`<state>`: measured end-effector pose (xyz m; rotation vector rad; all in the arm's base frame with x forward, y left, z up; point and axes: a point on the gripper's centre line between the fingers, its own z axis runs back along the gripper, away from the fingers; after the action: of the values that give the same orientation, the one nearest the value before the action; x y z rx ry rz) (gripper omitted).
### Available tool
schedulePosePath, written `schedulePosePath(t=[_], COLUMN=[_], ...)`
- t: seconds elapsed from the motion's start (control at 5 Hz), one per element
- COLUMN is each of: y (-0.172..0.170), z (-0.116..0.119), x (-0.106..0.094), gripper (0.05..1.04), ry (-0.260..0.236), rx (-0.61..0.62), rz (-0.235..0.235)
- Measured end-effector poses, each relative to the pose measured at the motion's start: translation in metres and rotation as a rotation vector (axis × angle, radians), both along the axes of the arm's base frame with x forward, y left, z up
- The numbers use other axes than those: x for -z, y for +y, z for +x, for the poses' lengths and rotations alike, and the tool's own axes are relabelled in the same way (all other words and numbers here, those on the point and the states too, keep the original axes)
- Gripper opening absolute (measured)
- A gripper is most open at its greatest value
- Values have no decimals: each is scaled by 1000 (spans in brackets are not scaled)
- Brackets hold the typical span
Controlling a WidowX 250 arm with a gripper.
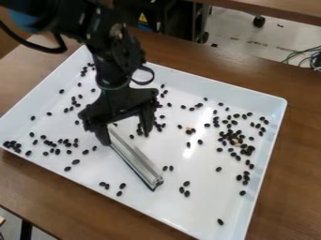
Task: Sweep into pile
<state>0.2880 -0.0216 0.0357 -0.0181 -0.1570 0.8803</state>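
My gripper grips the silver metal bar by its upper end next, to sweep the scattered black beans into a pile.
The black gripper (126, 136) hangs over the left-centre of the white tray (279, 123), its fingers spread wide and open. A silvery metal bar with a dark lower edge, a sweeper (139, 160), slants down and right from between the fingers, its upper end close beside the left one. Whether that finger touches the bar I cannot tell. Small black beans (233, 140) are scattered over the tray, densest at the right, with a few pale ones among them. Other black beans (57, 151) lie along the left side, and some are partly hidden behind the gripper.
Raised walls edge the tray on all sides. It rests on a brown wooden table (285, 187). The dark arm comes in from the upper left with a loose cable (52, 49). Behind the table are dark equipment and floor with cables.
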Motion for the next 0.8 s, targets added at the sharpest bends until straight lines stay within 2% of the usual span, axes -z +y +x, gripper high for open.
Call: schedulePosePath(t=[0.2,0.4,0.6,0.8], y=[5,5,3,3], z=[-1,-9,-7,-7], x=[6,13,26,33], gripper=[999,999,961,745], ry=[12,34,40,47], rx=[-51,-65,-74,-79], rz=[31,22,-15,-27])
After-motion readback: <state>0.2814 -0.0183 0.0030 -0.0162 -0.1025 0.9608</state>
